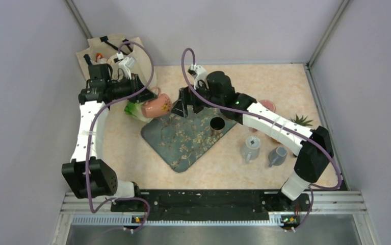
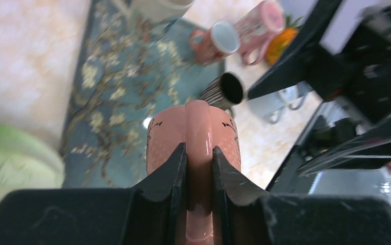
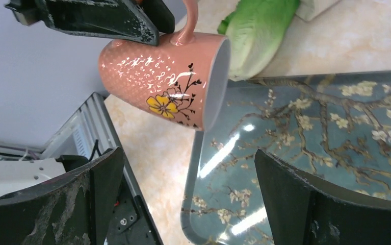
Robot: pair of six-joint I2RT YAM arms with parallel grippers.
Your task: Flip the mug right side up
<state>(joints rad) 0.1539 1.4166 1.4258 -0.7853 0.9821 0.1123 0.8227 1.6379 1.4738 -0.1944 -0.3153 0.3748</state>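
My right gripper next needs to take hold of the pink mug's rim (image 1: 170, 104) (image 3: 211, 88), which leaves the mug's base free, so that I can set the mug upright.
The pink mug (image 1: 156, 107) with a yellow flower is held in the air on its side above the far left corner of the blue floral tray (image 1: 183, 140). My left gripper (image 1: 141, 94) is shut on its handle; in the left wrist view the fingers (image 2: 175, 173) clamp the handle (image 2: 199, 153). In the right wrist view the mug (image 3: 165, 79) hangs sideways, its mouth facing right. My right gripper (image 1: 183, 107) is open and empty just right of the mug, its fingers (image 3: 96, 189) wide apart over the tray (image 3: 305, 132).
A black striped cup (image 1: 216, 125) stands on the tray's right side. Two grey mugs (image 1: 251, 148) and another pink mug (image 1: 267, 106) stand to the right, with a toy pineapple (image 1: 301, 120). A green lettuce toy (image 1: 133, 109) lies left of the tray.
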